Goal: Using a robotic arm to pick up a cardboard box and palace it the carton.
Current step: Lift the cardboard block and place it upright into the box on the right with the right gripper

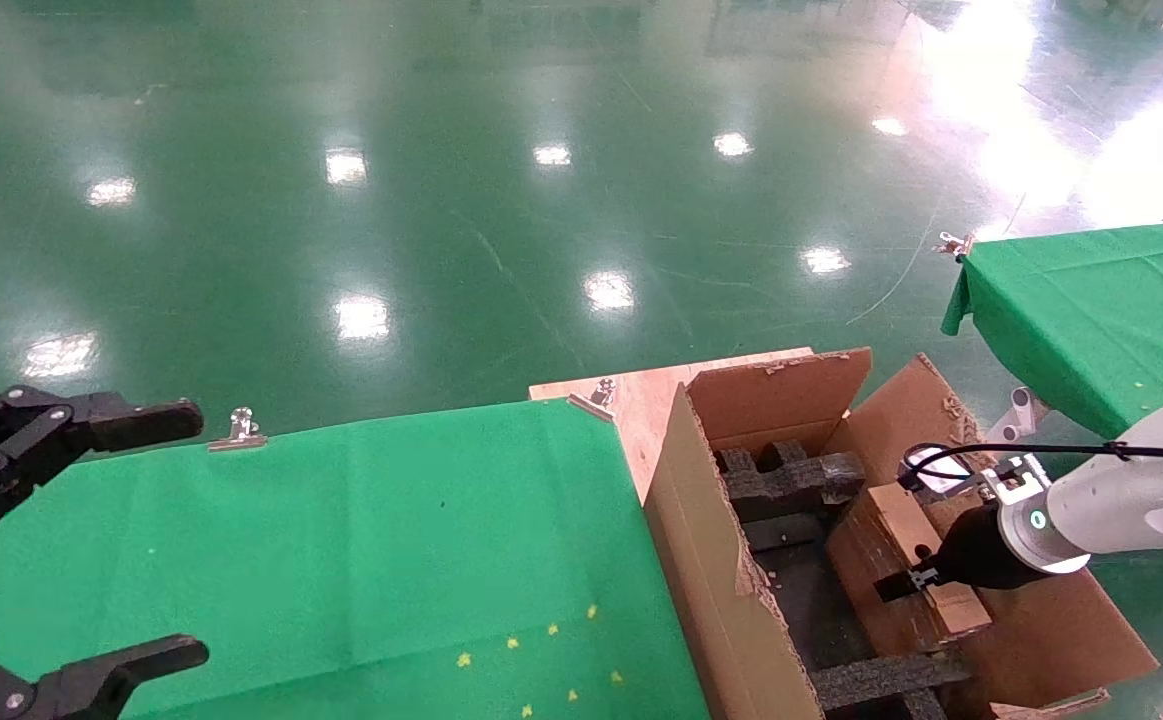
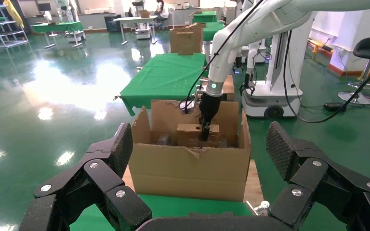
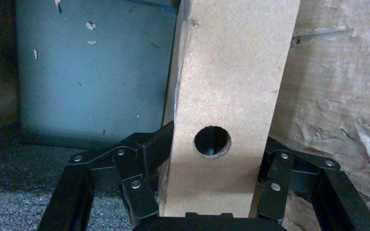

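Observation:
My right gripper is ready to release the cardboard box now, because the box's lower edge is beside the carton's black bottom and the box would stay in the carton (image 1: 711,570).
The cardboard box (image 1: 889,520), small, long and brown with a round hole, is inside the carton (image 1: 711,570), tilted against its right wall. The white robotic arm (image 1: 1131,500) reaches in from the right. My right gripper (image 1: 916,578) is shut on the cardboard box. In the right wrist view its fingers (image 3: 147,149) press both sides of the cardboard box (image 3: 226,82) beside the hole. Black foam blocks (image 1: 791,475) sit in the carton. My left gripper (image 1: 196,535) is open and empty over the green table at the left. The left wrist view shows the carton (image 2: 188,166) and the cardboard box (image 2: 189,134).
A green-clothed table (image 1: 341,540) lies left of the carton, with metal clips (image 1: 241,430) on its far edge. A wooden board (image 1: 641,400) lies under the carton. A second green table (image 1: 1091,310) stands at the right. The floor is shiny green.

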You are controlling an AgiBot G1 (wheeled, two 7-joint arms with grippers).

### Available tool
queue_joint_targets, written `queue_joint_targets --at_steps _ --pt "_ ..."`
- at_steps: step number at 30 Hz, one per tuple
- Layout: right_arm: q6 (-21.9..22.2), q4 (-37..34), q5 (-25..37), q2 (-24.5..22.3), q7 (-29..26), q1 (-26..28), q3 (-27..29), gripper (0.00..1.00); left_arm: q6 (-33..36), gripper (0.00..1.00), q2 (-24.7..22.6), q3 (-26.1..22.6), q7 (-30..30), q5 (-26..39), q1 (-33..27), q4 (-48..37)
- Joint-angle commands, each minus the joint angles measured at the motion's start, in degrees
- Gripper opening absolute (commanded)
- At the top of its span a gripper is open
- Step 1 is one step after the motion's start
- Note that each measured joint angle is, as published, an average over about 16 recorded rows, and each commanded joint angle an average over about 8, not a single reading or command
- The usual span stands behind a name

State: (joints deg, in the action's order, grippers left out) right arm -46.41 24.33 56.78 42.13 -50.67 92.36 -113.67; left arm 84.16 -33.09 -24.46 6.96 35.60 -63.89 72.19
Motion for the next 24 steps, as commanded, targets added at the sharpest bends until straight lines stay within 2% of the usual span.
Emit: queue_joint_targets --at_steps 1,24 --pt "0.00 0.14 0.02 -0.07 -0.02 0.04 -0.02 1.00 0.00 1.00 0.00 0.00 0.00 0.00 0.00 0.00" --pt "-0.51 0.11 0.04 -0.64 -0.90 2.11 0.17 1.00 0.00 1.00 0.00 -0.01 -0.01 -0.01 -0.01 -0.01"
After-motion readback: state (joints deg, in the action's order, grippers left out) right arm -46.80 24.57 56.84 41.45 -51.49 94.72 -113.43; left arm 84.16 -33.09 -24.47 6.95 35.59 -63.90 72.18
